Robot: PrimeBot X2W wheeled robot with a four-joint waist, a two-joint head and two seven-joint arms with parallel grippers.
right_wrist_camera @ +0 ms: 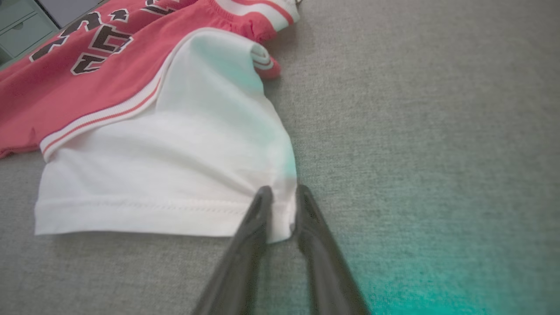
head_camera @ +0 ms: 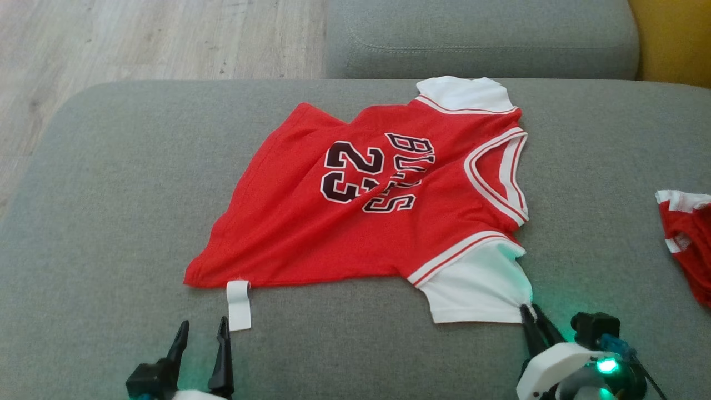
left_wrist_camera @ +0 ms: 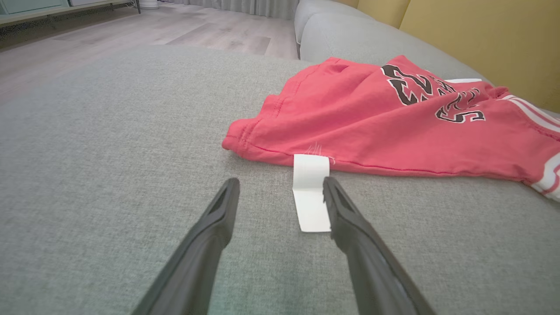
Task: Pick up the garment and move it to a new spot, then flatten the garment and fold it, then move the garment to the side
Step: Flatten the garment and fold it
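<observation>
The left gripper takes hold of the red jersey by its hem corner [head_camera: 197, 274] beside the white label [head_camera: 238, 305] next.
The garment [head_camera: 361, 194] is a red jersey with white sleeves and "23" on its chest, spread wrinkled on the grey cushion [head_camera: 111, 194]. My right gripper [head_camera: 530, 311] has its two fingers closed on the near corner of the white sleeve [right_wrist_camera: 131, 144], with fabric pinched between them [right_wrist_camera: 282, 194]. My left gripper [head_camera: 203, 328] stands open just short of the hem, nothing between its fingers. In the left wrist view [left_wrist_camera: 280, 188] its right finger lies over the edge of the white label [left_wrist_camera: 309, 192] that sticks out from the hem of the garment [left_wrist_camera: 372, 113].
A second red and white cloth [head_camera: 689, 233] lies at the cushion's right edge. Another grey seat cushion lies behind the jersey, with yellow upholstery beyond. Wooden floor [head_camera: 139, 39] lies past the cushion's far left edge.
</observation>
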